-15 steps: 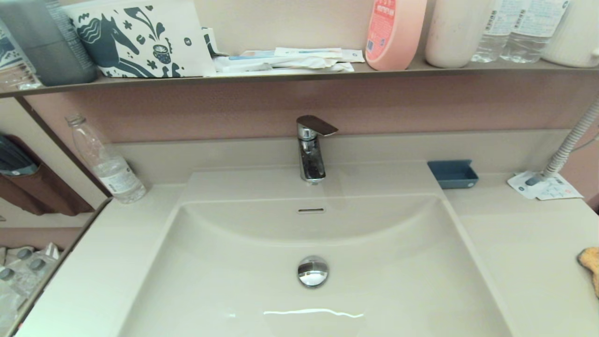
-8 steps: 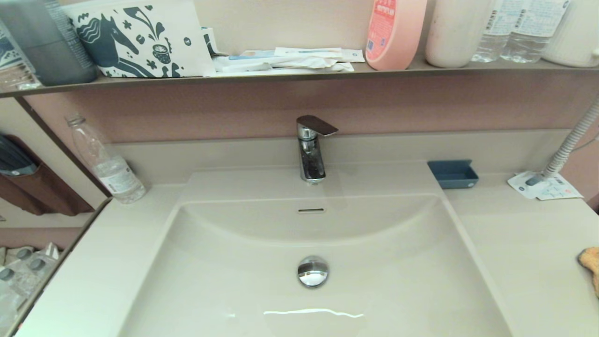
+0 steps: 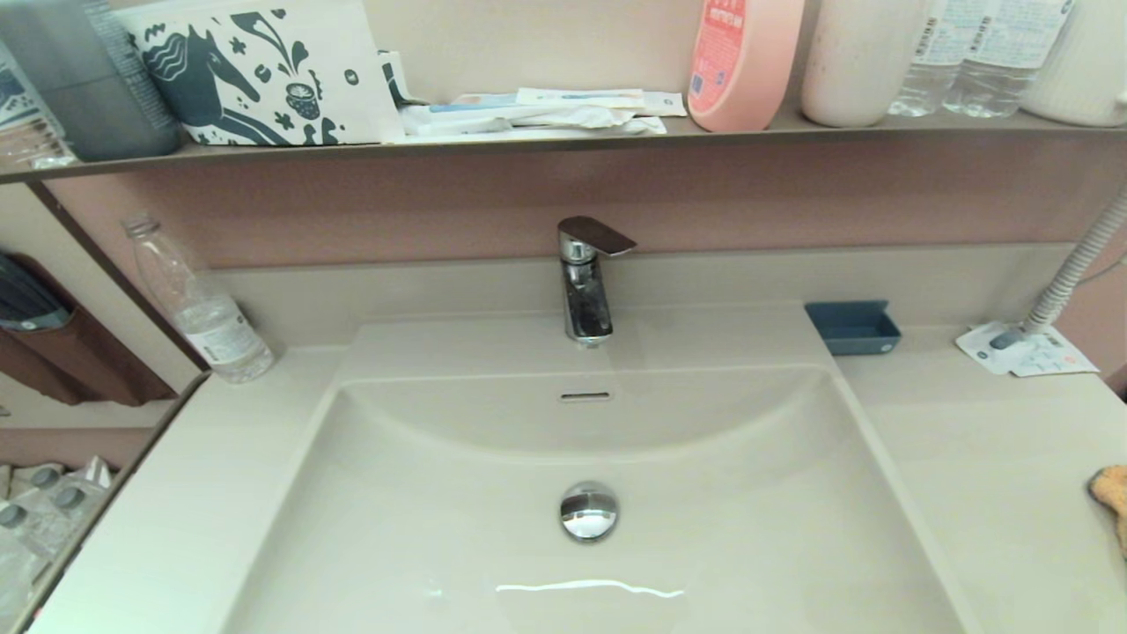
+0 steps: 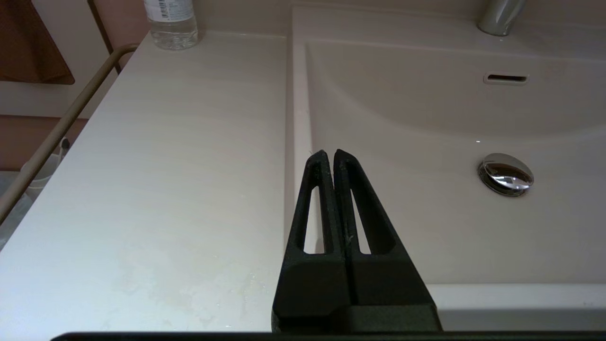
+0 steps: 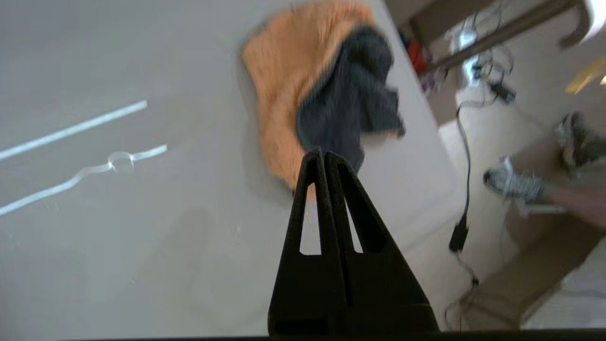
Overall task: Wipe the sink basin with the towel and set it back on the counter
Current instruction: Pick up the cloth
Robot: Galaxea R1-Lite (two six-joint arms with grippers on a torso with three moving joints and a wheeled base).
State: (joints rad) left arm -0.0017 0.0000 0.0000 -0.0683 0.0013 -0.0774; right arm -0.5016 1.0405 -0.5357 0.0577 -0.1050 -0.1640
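I should next take hold of the orange towel by its bunched middle [image 5: 319, 85] with my right gripper, so that I can wipe the sink basin with it.
The beige sink basin [image 3: 704, 493] fills the middle of the head view, with a chrome drain plug [image 3: 588, 510] and an overflow slot [image 3: 585, 396]. The orange-tan towel [image 3: 1111, 491] lies on the counter [image 3: 986, 458] at the far right edge, mostly cut off. In the right wrist view the towel [image 5: 284, 76] shows orange with a dark grey side, and my right gripper [image 5: 324, 154] hangs shut above its near edge, holding nothing. My left gripper [image 4: 329, 153] is shut and empty over the basin's left rim. Neither arm shows in the head view.
A faucet [image 3: 585, 282] stands behind the basin. A blue tray [image 3: 852, 328], a paper packet [image 3: 1026, 352] and a hose [image 3: 1079, 264] sit at the back right, a clear bottle [image 3: 202, 308] at the back left. A dark shelf [image 3: 563, 132] of bottles hangs above.
The head view has barely changed; the towel's visible part at the right edge sits slightly further right. Neither arm has entered that view.
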